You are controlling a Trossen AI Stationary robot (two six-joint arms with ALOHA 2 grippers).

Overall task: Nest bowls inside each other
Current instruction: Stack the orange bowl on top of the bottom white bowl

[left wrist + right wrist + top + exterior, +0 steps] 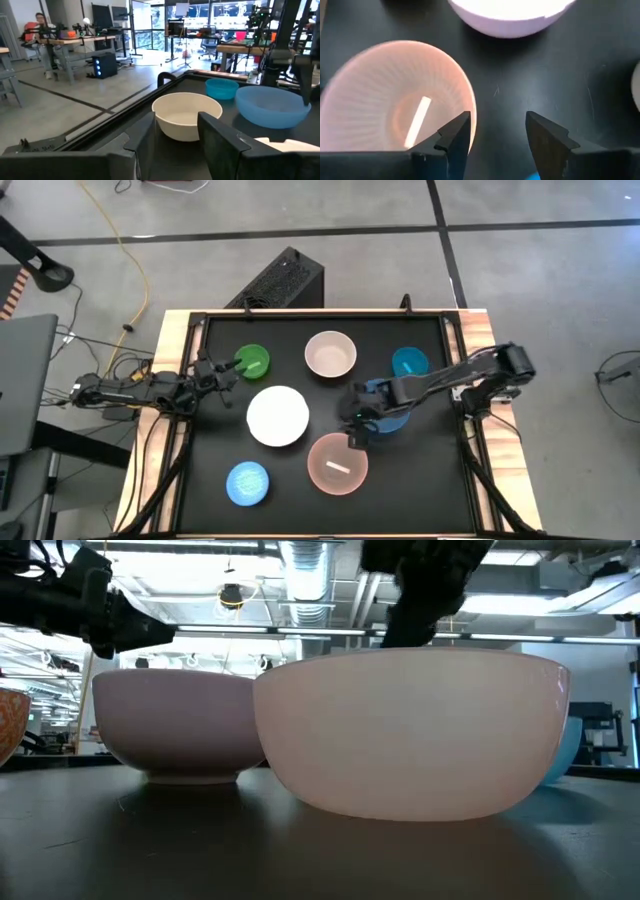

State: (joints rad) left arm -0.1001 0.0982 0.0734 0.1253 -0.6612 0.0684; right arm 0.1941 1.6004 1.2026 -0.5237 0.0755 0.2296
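Note:
My right gripper grabs the pink bowl by its rim (349, 439) next, to nest the pink bowl inside the white bowl (277, 416).
Seven bowls stand on their bases on the black table. At the back are the green bowl (252, 361), the cream bowl (330, 353) and the teal bowl (410, 362). The white bowl (277, 416) is in the middle, and the blue bowl (392, 420) is partly hidden under my right arm. In front are the pink bowl (337, 463) and the light blue bowl (247, 483). My right gripper (497, 131) hangs open, pointing down, above the mat just beside the pink bowl's (395, 107) rim. My left gripper (175, 142) is open and level by the green bowl's left side, facing the cream bowl (186, 115).
A raised black frame (460, 380) borders the mat, with wooden table edges outside it. Bare mat shows between the white bowl (512, 15) and the pink one. In the low view the pink bowl (415, 735) and white bowl (180, 725) block most of the table behind them.

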